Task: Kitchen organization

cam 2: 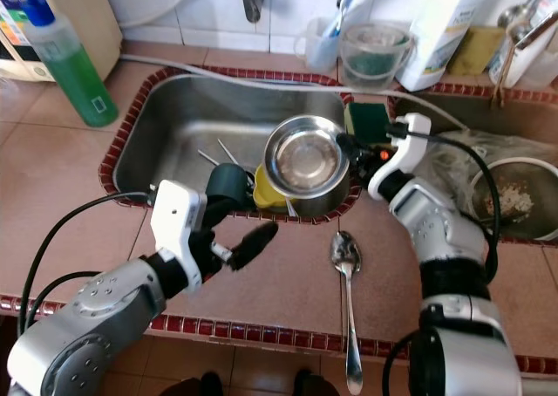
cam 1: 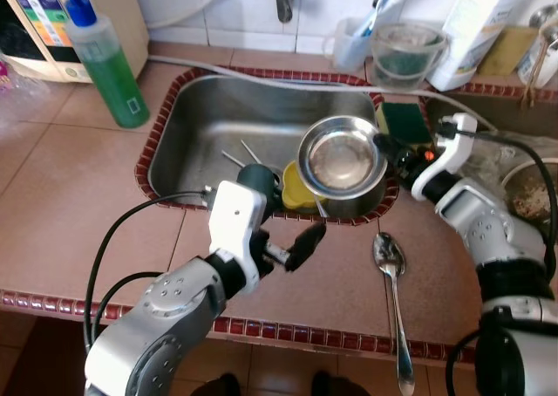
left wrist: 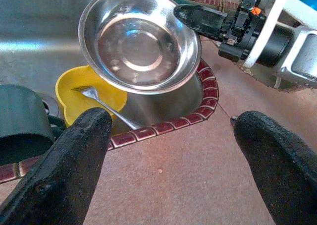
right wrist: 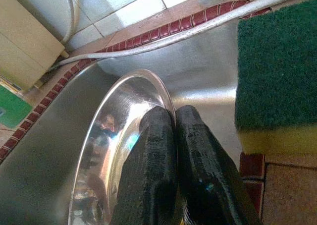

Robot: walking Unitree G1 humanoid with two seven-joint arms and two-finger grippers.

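The left gripper grabs the steel spoon by its neck point(cam 1: 394, 279) next, close to the spoon's big bowl end, since its long handle point(cam 1: 402, 339) stretches far out behind.
A shiny steel bowl point(cam 1: 342, 162) hangs tilted over the sink's point(cam 1: 218, 108) front right corner. My right gripper point(cam 1: 384, 145) is shut on the bowl's right rim; in the right wrist view both fingers point(right wrist: 158, 150) pinch that rim. Below the bowl, inside the sink, a yellow cup point(left wrist: 89, 93) holds a fork point(left wrist: 99, 103), and a dark green cup point(left wrist: 22, 121) stands beside it. My left gripper point(left wrist: 168, 155) is open over the counter just in front of the sink, with nothing between its fingers. A large spoon point(cam 1: 392, 291) lies on the counter in front of the bowl.
A green-and-yellow sponge point(cam 1: 403, 117) rests on the sink's right edge. A green soap bottle point(cam 1: 105, 60) stands at the back left. A clear jug point(cam 1: 405, 51) and a white bottle point(cam 1: 475, 21) line the back wall. A strainer with food scraps point(cam 1: 532, 195) sits at the right.
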